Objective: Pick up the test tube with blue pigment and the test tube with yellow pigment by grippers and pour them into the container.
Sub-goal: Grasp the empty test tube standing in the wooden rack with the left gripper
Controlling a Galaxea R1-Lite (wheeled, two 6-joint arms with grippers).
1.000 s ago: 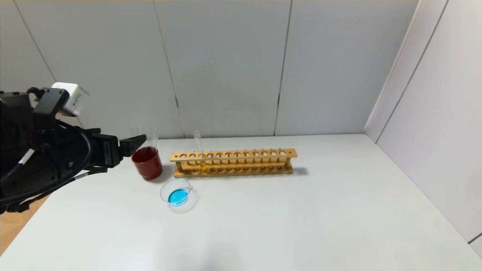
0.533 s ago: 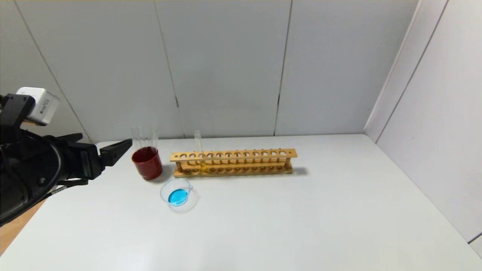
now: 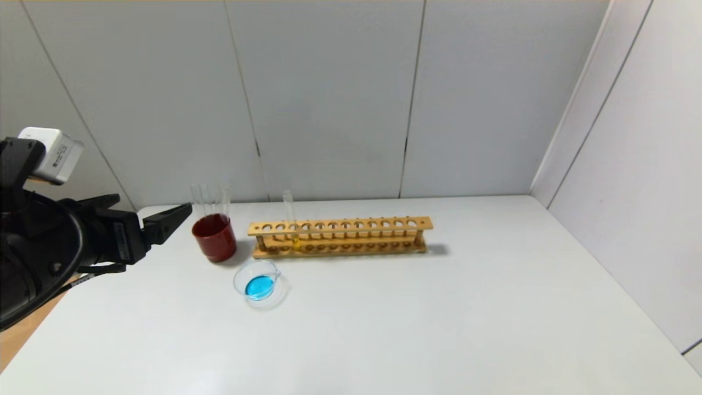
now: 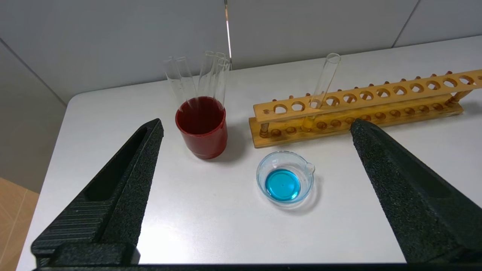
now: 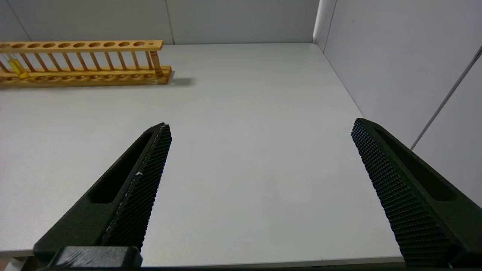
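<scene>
I should pick up the test tube with my left gripper next, by the clear upper length (image 3: 289, 207) (image 4: 326, 77) above the rack, since wooden bars are around the tube's yellow bottom.
The test tube with yellow pigment (image 3: 289, 216) stands in the wooden rack (image 3: 356, 224), near its left end; it also shows in the left wrist view (image 4: 323, 82) and the right wrist view (image 5: 17, 67). No tube with blue pigment is in view. The container (image 3: 241, 274), a low glass dish with a lip, holds blue liquid in front of the rack; it also shows in the left wrist view (image 4: 263, 169). My left gripper (image 3: 153, 203) is open and empty, left of the red cup, above the table (image 4: 258, 126). My right gripper (image 5: 260, 128) is open and empty over the table's near right part.
A dark red cup (image 3: 214, 244) with several empty clear tubes stands left of the rack, also seen in the left wrist view (image 4: 203, 141). Grey walls close the back and the right side. The table's left edge lies under my left arm.
My left gripper has drawn back to the left, away from the red cup, and has moved only slightly over the last half second. Nothing else moved.
</scene>
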